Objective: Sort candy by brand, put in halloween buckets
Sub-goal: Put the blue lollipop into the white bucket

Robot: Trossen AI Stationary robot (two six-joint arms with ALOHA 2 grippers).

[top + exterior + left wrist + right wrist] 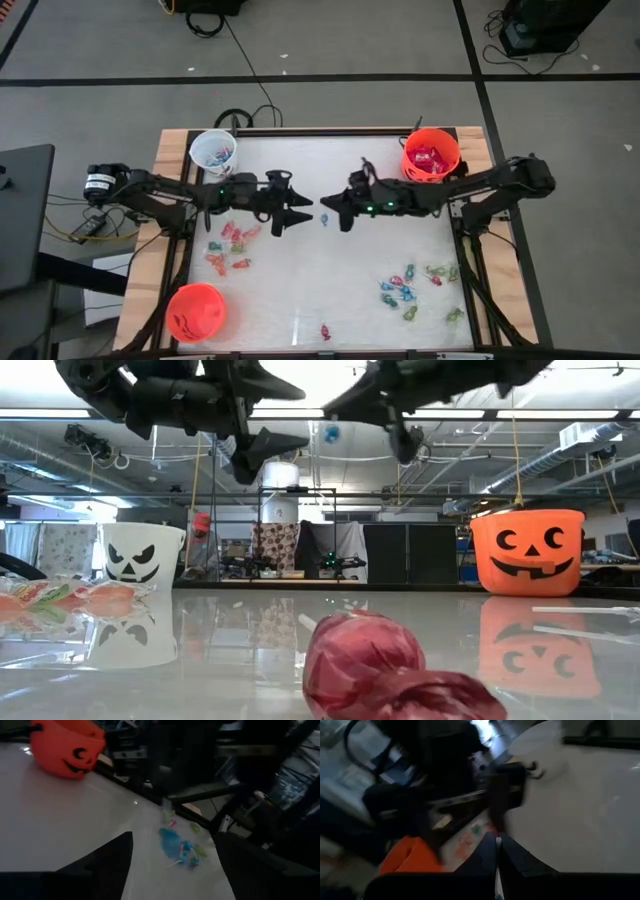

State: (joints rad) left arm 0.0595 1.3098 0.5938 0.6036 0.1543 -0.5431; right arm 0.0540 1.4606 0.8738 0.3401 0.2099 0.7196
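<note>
The robot's left hand should grab the blue lollipop by its wrapped head (324,218) next. It should then sort the lollipop into the white bucket (213,152).
My right gripper (322,205) hangs over the middle of the table, shut on a blue-wrapped lollipop (325,218) well above the surface. My left gripper (303,210) faces it from the left at about the same height, open, with nothing between its fingers (115,865). A white bucket (213,152) stands at the far left. An orange bucket (431,155) with red candy inside stands at the far right. A second orange bucket (195,312) stands at the near left. Loose candy lies on the table. My right gripper pinches the lollipop's thin white stick (498,870) between its two shut fingers. The fingers lie nearly level and point toward the table's left. The blue head (330,432) hangs just below the fingertips, lifted clear of the table.
Red and orange pieces (230,245) lie in a cluster at the left. Blue and green pieces (405,290) lie at the near right. One red wrapped piece (380,675) lies by the near edge. The table's middle under both grippers is bare.
</note>
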